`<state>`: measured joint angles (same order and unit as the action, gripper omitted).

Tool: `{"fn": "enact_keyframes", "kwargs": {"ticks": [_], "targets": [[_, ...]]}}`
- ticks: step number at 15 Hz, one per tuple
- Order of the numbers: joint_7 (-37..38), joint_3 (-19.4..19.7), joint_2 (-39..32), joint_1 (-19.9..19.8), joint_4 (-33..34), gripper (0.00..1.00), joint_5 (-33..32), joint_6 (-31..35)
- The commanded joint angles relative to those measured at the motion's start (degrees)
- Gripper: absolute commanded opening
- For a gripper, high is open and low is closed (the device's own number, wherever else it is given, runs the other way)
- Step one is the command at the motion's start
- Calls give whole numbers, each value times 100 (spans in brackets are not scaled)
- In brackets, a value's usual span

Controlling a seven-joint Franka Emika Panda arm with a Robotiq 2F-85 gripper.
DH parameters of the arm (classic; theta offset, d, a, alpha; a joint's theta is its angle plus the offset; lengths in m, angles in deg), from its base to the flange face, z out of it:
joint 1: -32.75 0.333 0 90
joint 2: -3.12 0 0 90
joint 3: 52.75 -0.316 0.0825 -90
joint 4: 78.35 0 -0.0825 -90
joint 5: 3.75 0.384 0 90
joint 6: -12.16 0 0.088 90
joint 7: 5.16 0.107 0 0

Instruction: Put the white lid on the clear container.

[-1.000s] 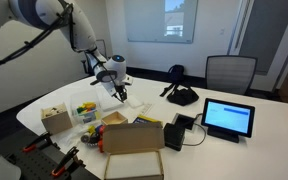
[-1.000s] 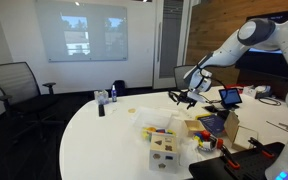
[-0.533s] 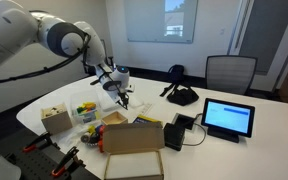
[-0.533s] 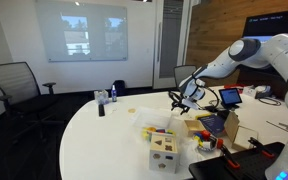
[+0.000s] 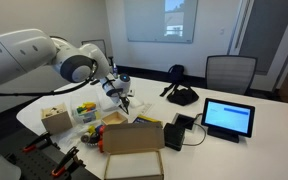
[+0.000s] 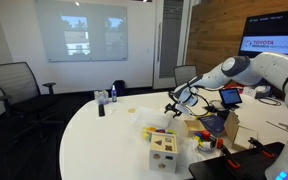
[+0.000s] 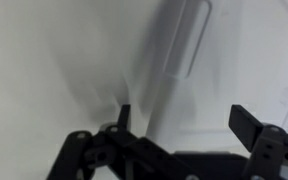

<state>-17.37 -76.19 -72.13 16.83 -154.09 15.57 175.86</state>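
My gripper grabs the white lid by its pale edge next, fingers across it, leaving the rest free to cover the clear container.
The clear container [image 5: 88, 113] is a low see-through tub with colourful objects inside, and it also shows in an exterior view [image 6: 158, 126]. The white lid [image 5: 139, 104] lies flat on the white table just beyond the tub. My gripper [image 5: 124, 97] hangs low over the lid, also seen in an exterior view [image 6: 176, 103]. In the blurred wrist view the jaws [image 7: 184, 120] are spread apart and empty above a white surface, with a pale lid edge [image 7: 189, 40] ahead.
A small wooden box [image 5: 54, 119] stands by the tub near the table's edge. A brown cardboard box [image 5: 134, 136], a black device [image 5: 181, 128] and a tablet [image 5: 229, 118] sit alongside. A black bag [image 5: 181, 95] and chairs [image 5: 230, 72] are behind.
The arm has swung down and forward, bringing the gripper lower and closer to the table by the lid. The jaws stay open. The objects have not moved.
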Motion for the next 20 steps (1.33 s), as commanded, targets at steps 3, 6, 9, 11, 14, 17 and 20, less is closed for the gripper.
{"fn": "enact_keyframes", "kwargs": {"ticks": [3, 6, 9, 11, 14, 17, 20], "targets": [[-119, -430, -720, -24, 926, 100, -39, -172], [-164, -597, -844, -131, 1010, 66, 42, -111], [-172, -714, -860, -257, 995, 42, 33, -50], [-150, -791, -829, -352, 936, 28, 31, -12], [-90, -976, -726, -539, 782, 6, 74, 53], [-162, -1334, -611, -849, 572, 5, 128, 116], [-357, -1936, -589, -1248, 386, 3, 148, 149]]}}
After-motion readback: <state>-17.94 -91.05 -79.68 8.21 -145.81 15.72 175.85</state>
